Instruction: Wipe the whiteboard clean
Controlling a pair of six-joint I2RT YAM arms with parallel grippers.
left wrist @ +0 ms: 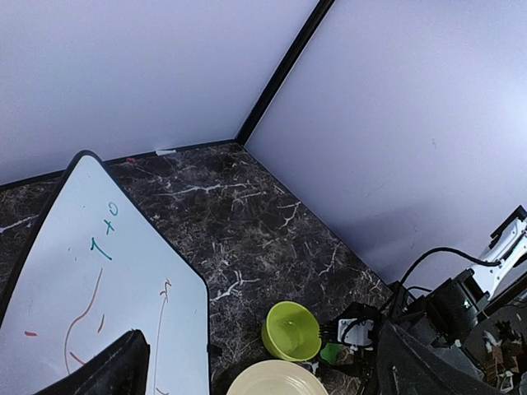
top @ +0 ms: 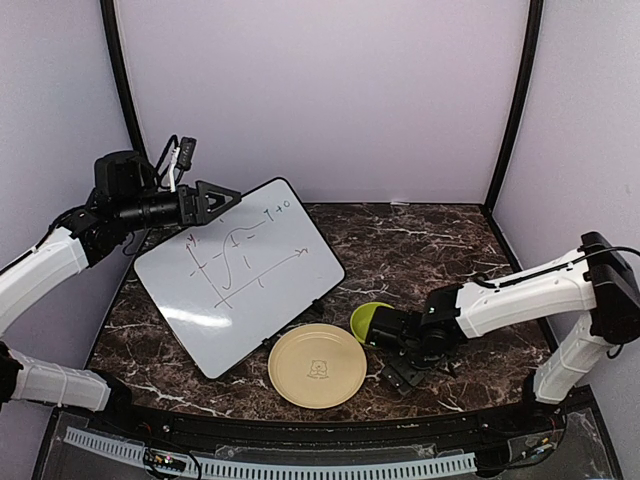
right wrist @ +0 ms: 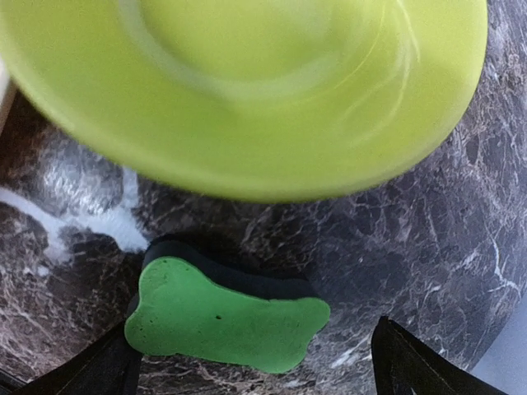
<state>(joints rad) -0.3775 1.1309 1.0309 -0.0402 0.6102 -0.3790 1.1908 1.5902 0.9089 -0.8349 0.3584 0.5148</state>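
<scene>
The right gripper grabs the eraser across the sides of its green part (right wrist: 225,318) next, to leave the black backing free to erase the whiteboard.
The whiteboard (top: 240,275) lies tilted on the left of the table, with a marker graph and "T+0" drawn on it; its upper corner shows in the left wrist view (left wrist: 99,271). My left gripper (top: 228,198) hovers open above the board's far edge, nothing between its fingers (left wrist: 107,370). My right gripper (top: 392,355) sits low on the table beside a lime green bowl (top: 372,320), open. A green eraser with a black backing (right wrist: 226,317) lies on the table between its fingers, close to the left one (right wrist: 107,366), not gripped.
A round beige plate (top: 317,365) lies in front of the board, touching the bowl's near side. The lime green bowl (right wrist: 247,90) fills the top of the right wrist view. Dark marble table, walls behind and at both sides.
</scene>
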